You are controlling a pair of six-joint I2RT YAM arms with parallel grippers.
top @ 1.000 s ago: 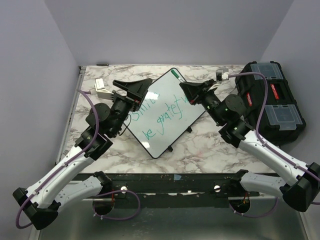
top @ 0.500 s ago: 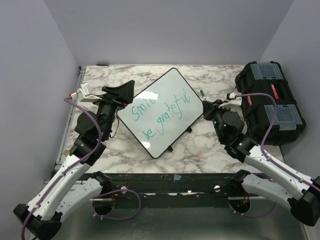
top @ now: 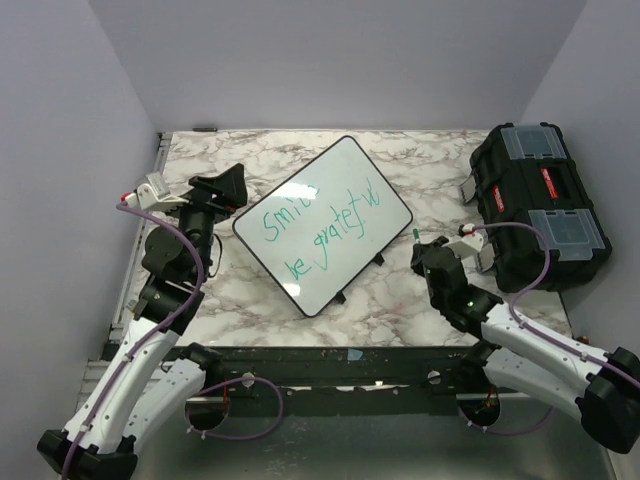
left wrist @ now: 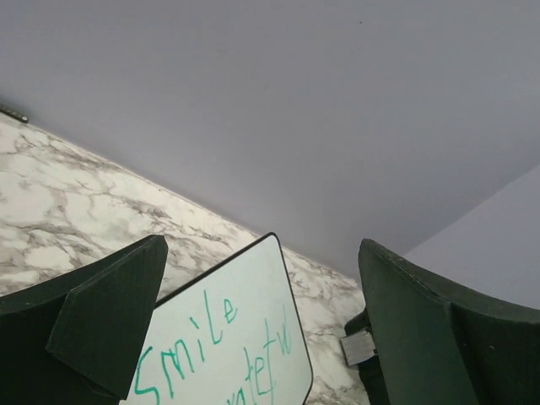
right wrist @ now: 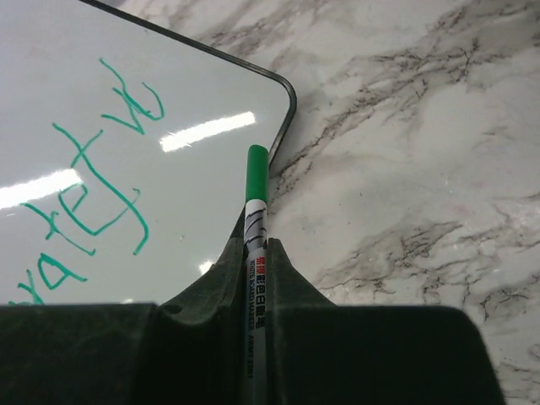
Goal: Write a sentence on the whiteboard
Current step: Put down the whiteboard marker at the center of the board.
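My right gripper is holding the marker (right wrist: 256, 219) high above the marble, near the edge of the board. It should first lower the marker about 8 cm and move about 3 cm back toward my base before letting go, or the marker would drop beside the board.
The whiteboard (top: 330, 195) lies tilted on the marble table and bears the sentence (top: 318, 222) in green, "Smile" above "be grateful". It also shows in the left wrist view (left wrist: 245, 321) and the right wrist view (right wrist: 110, 76). My left gripper (top: 222, 188) is open and empty, just left of the board's left corner. My right gripper (top: 428, 252) is shut on a green whiteboard marker (right wrist: 256, 219), just off the board's right corner. The marker's green end (top: 415, 233) points up and away from me.
A black toolbox (top: 535, 205) with clear lid compartments stands at the right side of the table. A small white object (top: 153, 186) sits near the left gripper. The walls close in the table at left, back and right.
Both arms have drawn back from over the board. The left gripper moved left off the board. The right gripper moved down and right with the marker.
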